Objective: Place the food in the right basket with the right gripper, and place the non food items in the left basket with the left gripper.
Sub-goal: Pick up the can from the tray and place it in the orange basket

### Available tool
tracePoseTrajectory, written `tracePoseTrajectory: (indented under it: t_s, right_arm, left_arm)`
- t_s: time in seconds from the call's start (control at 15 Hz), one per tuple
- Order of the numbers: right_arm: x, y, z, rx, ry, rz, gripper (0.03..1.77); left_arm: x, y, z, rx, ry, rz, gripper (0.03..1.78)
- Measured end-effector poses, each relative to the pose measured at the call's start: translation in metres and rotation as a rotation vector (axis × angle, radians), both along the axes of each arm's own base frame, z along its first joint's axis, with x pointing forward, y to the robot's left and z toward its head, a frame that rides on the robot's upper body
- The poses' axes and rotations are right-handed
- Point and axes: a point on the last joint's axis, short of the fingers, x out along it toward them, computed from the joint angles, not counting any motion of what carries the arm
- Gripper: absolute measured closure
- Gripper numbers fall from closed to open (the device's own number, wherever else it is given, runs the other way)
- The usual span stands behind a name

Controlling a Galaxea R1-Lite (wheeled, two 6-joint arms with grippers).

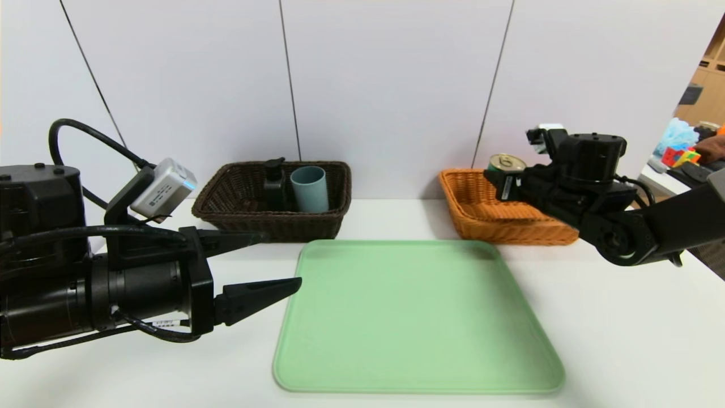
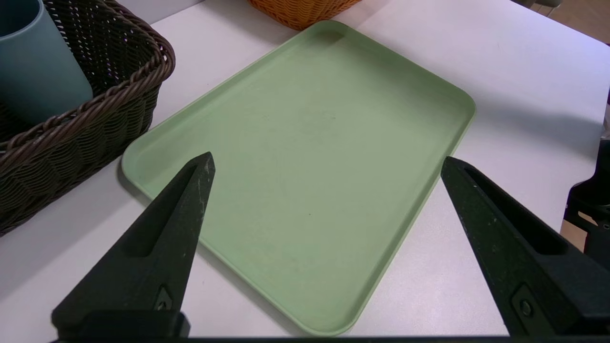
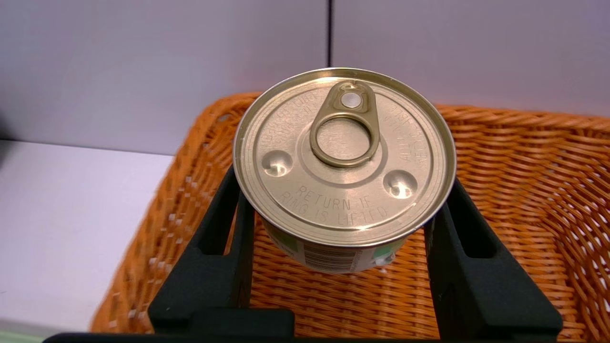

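The tin can (image 1: 506, 164) is above the orange basket's bottom in the head view; my right gripper will lower it farther before opening.
My right gripper (image 1: 504, 178) is shut on the small tin can (image 1: 506, 164), holding it upright above the orange wicker basket (image 1: 481, 218). The right wrist view shows the can's gold pull-tab lid (image 3: 344, 155) between the black fingers (image 3: 228, 228), with the basket's woven floor (image 3: 343, 295) beneath. The black pump bottle (image 1: 274, 186) and the blue-grey cup (image 1: 309, 188) stand inside the dark brown basket (image 1: 238, 212). My left gripper (image 1: 277, 260) hovers open at the green tray's left edge, holding nothing; its fingers (image 2: 186, 209) spread wide over the tray (image 2: 310, 157).
The green tray (image 1: 416, 317) lies bare in the middle of the white table. A wall runs close behind both baskets. Shelving and colourful clutter (image 1: 682, 153) sit beyond the table at the far right.
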Motion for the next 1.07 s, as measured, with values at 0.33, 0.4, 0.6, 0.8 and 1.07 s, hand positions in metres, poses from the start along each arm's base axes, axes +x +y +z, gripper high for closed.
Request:
tracePoseTrajectory:
  t_s: [0.33,0.4,0.6,0.8,1.07]
  right_arm:
    - [0.016,-0.012,-0.017,-0.012,0.102,-0.037,0.83]
    - [0.02,-0.015,-0.02,-0.013,0.105,-0.045,0.83]
    - [0.029,-0.019,-0.027,-0.012,0.13,-0.06,0.83]
    - [0.034,-0.021,-0.029,-0.011,0.137,-0.068,0.83]
    - [0.037,-0.021,-0.033,-0.013,0.145,-0.067,0.84]
  left_arm:
    - [0.0,0.0,-0.001,0.001,0.003,0.001,0.12]
    - [0.0,0.001,-0.001,0.001,0.003,0.003,0.12]
    - [0.001,0.002,-0.001,0.002,0.002,0.01,0.12]
    - [0.001,0.003,-0.001,0.003,0.002,0.013,0.12]
    - [0.001,0.003,-0.001,0.003,0.001,0.013,0.12]
